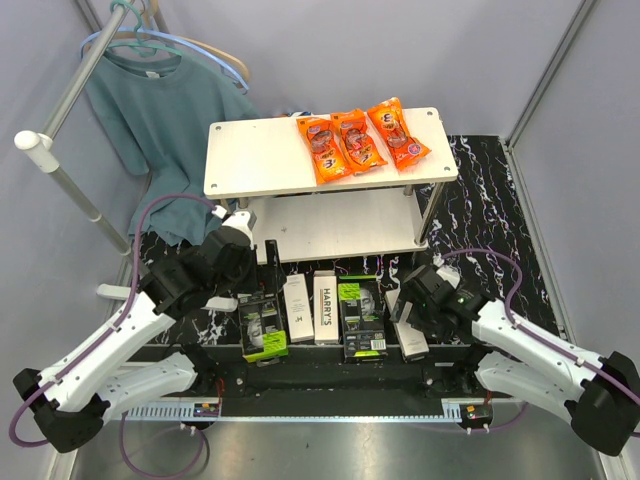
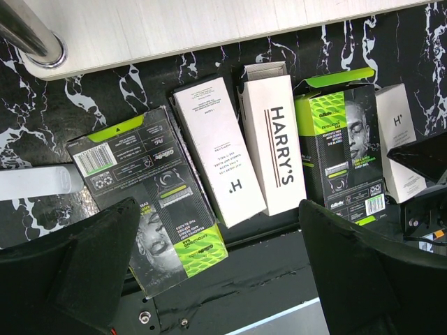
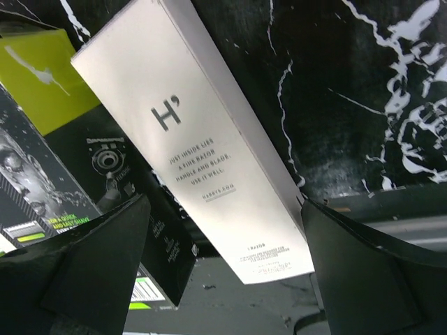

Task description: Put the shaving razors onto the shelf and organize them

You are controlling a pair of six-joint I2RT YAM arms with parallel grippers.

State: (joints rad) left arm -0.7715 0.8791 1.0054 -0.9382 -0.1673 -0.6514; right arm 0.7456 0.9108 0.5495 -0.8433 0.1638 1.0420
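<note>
The razor box's small-print end [image 3: 262, 258] should stay free for my left gripper to take hold of later, so my right gripper will grab the razor box around its middle next.
Five shaving razors lie in a row on the dark marbled table in front of the shelf [image 1: 300, 160]. From the left they are a black-and-green box [image 1: 263, 330] [image 2: 150, 199], a white H' box [image 1: 298, 308] [image 2: 216, 157], a white HARRY'S box [image 1: 326, 308] [image 2: 276, 150], a second black-and-green box [image 1: 361, 318] [image 2: 342, 150] and another white H' box [image 1: 410, 338] [image 2: 398, 139] [image 3: 209, 153]. My left gripper [image 1: 250, 285] [image 2: 223, 279] hangs open above the near end of the leftmost box. Around the near end of the rightmost white box, my right gripper [image 1: 420, 292] [image 3: 227, 279] stands open, with a gap on the left side only.
Three orange snack packets [image 1: 360, 140] lie on the shelf's top board; the lower board [image 1: 340, 225] shows bare. A clothes rail [image 1: 60, 150] with a teal T-shirt [image 1: 165, 110] stands at the back left. A shelf leg [image 2: 28, 31] is close to the left gripper.
</note>
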